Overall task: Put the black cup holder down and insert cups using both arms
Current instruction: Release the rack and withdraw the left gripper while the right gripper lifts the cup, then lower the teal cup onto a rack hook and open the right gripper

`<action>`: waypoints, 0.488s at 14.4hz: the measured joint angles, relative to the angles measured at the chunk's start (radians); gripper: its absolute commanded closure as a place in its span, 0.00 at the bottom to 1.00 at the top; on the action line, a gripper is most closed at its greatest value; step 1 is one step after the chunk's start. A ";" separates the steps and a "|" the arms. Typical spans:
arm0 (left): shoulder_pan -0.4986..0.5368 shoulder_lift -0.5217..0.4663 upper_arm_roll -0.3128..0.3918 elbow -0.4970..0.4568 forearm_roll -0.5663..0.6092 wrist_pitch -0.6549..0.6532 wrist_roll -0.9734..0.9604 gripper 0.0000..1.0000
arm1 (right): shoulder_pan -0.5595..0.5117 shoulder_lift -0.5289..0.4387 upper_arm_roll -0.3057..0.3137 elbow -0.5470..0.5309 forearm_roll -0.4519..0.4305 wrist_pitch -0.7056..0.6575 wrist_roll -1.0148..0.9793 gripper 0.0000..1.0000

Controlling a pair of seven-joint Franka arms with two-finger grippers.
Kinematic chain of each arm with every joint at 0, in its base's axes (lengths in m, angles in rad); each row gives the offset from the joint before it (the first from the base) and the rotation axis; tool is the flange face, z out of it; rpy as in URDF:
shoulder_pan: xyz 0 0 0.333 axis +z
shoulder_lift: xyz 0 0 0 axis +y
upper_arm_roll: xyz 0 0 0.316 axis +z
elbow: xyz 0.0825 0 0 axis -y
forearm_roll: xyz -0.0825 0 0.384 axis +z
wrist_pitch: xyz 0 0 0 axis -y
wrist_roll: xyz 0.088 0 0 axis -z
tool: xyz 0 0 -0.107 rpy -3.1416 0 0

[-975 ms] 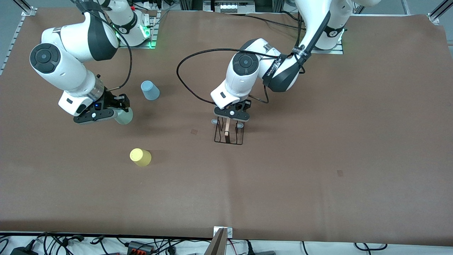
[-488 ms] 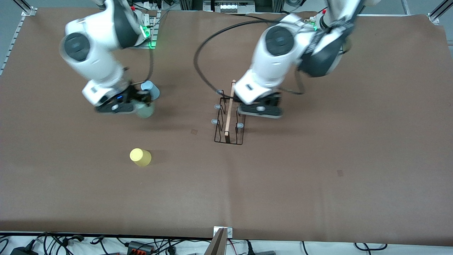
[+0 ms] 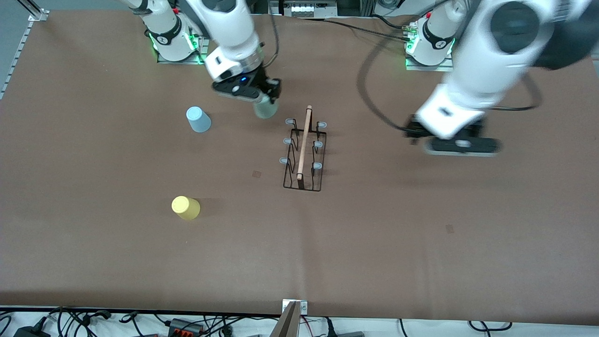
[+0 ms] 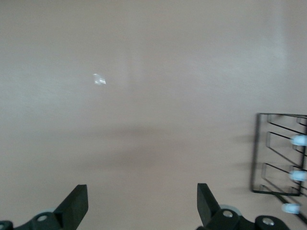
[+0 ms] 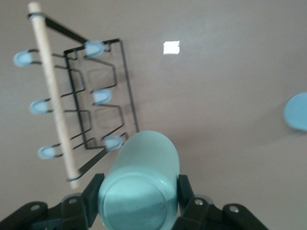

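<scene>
The mint green cup (image 5: 139, 182) still hangs in the air beside the black cup holder, not yet over its hook, so it is too early for my right gripper to release it. Lowering about 9 cm and moving about 5 cm across, toward the holder, should come first.
The black cup holder (image 3: 303, 150) stands upright mid-table, its wooden rod on top; it also shows in the right wrist view (image 5: 50, 91) and the left wrist view (image 4: 280, 153). My right gripper (image 3: 263, 97) is shut on the mint green cup (image 3: 266, 109), held in the air beside the holder's end nearest the robots' bases; the right wrist view shows the fingers (image 5: 93, 191) clamped on the cup (image 5: 139, 182). My left gripper (image 3: 461, 146) is open and empty over bare table toward the left arm's end, fingers (image 4: 76, 206) wide apart. The light blue cup (image 3: 198, 119) and the yellow cup (image 3: 186, 208) stand upside down on the table.
The table is covered in brown paper (image 3: 374, 243). A small dark patch (image 3: 256, 173) lies beside the holder and another (image 3: 449, 228) toward the left arm's end. Cables and plugs lie along the edge nearest the front camera (image 3: 187, 325).
My left gripper let go of the holder's rod and swung away toward the left arm's end. My right gripper lifted the mint cup and carried it to beside the holder.
</scene>
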 measured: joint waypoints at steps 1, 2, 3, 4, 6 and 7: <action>0.057 -0.012 0.002 0.001 -0.031 0.000 0.036 0.00 | 0.013 0.010 0.003 0.000 0.000 0.025 0.021 1.00; 0.107 -0.023 0.008 0.001 -0.084 0.000 0.060 0.00 | 0.021 0.023 0.003 -0.001 0.000 0.050 0.028 1.00; 0.145 -0.035 0.019 -0.001 -0.126 -0.001 0.091 0.00 | 0.027 0.037 0.003 -0.001 -0.002 0.075 0.030 1.00; 0.170 -0.051 0.030 -0.009 -0.144 -0.002 0.139 0.00 | 0.032 0.054 0.003 -0.001 -0.008 0.097 0.030 1.00; 0.199 -0.093 0.041 -0.051 -0.146 0.001 0.233 0.00 | 0.040 0.089 0.003 -0.001 -0.034 0.133 0.033 1.00; 0.214 -0.122 0.042 -0.085 -0.145 0.009 0.257 0.00 | 0.042 0.107 0.003 -0.001 -0.050 0.152 0.039 1.00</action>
